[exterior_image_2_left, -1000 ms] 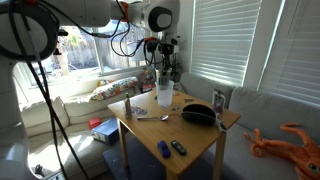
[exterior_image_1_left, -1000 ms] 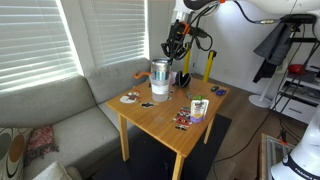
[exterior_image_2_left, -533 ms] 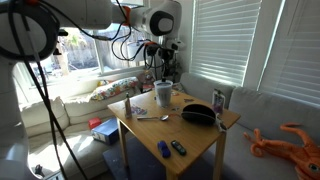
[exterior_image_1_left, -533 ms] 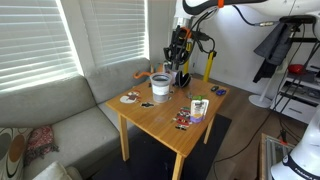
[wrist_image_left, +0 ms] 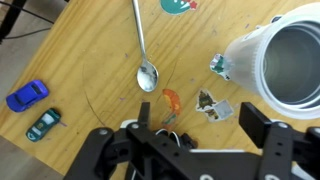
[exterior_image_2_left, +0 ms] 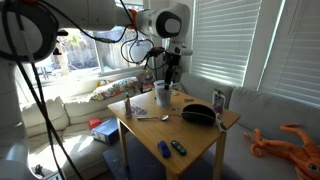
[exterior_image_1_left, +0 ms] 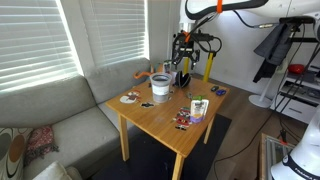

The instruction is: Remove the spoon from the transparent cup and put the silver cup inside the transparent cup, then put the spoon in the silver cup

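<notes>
Next, my gripper grips the spoon [wrist_image_left: 143, 50] by its bowl end, leaving the spoon's long handle free to go first into the silver cup.
The transparent cup [wrist_image_left: 243, 58] stands on the wooden table, and the silver cup [wrist_image_left: 295, 55] sits inside it, its grey metal interior showing. In both exterior views the nested cups [exterior_image_1_left: 159, 87] [exterior_image_2_left: 163, 95] look like one whitish tumbler. The spoon [wrist_image_left: 143, 50] lies flat on the table beside them, bowl towards me. My gripper [wrist_image_left: 200, 128] hangs above the table next to the cups, its jaws wide apart with nothing between them. It hovers just above and beside the cups [exterior_image_1_left: 181, 68] [exterior_image_2_left: 167, 75].
Two small toy cars [wrist_image_left: 27, 94] [wrist_image_left: 42, 124] lie on the table, with stickers [wrist_image_left: 213, 106] and an orange scrap [wrist_image_left: 171, 100] under my gripper. A purple-labelled container [exterior_image_1_left: 198, 108] and a black bowl [exterior_image_2_left: 198, 114] stand further along. A sofa [exterior_image_1_left: 60, 120] borders the table.
The silver cup went down into the transparent cup and my gripper let go of it. The jaws opened and the gripper moved down and to the side.
</notes>
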Tool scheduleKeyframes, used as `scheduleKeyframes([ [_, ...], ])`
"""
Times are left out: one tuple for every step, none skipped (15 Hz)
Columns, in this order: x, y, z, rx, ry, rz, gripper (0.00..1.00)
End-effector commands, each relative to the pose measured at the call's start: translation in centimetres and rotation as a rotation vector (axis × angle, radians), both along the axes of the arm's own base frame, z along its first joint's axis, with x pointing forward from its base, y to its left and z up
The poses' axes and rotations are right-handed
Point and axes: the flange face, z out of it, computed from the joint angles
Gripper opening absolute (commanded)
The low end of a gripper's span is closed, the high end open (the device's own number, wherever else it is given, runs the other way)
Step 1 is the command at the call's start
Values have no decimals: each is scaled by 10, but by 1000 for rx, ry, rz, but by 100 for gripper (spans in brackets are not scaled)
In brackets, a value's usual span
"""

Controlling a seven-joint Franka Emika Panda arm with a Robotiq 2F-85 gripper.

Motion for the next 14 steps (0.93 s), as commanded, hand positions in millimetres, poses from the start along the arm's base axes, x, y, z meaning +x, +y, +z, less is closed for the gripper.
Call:
scheduleKeyframes([
  [-12,-6,-36,-2,163,-106,100],
  [-17,-5,-48,6,196,-91,100],
  [-22,-4,-58,0,227,-79,100],
  [-25,-5,-70,2,244,-68,100],
  [-26,-9,-82,-4,272,-94,100],
  [-28,-11,-93,-6,292,-112,100],
  [-30,-11,-103,1,301,-116,100],
  [-35,-8,-112,17,318,-97,100],
  [-37,-6,-120,15,316,-92,100],
  [-40,-3,-129,23,317,-83,100],
  [-41,-1,-137,23,314,-85,100],
  [-41,0,-146,15,302,-96,100],
  [-42,2,-153,15,289,-103,100],
  [-41,2,-159,14,270,-107,100],
])
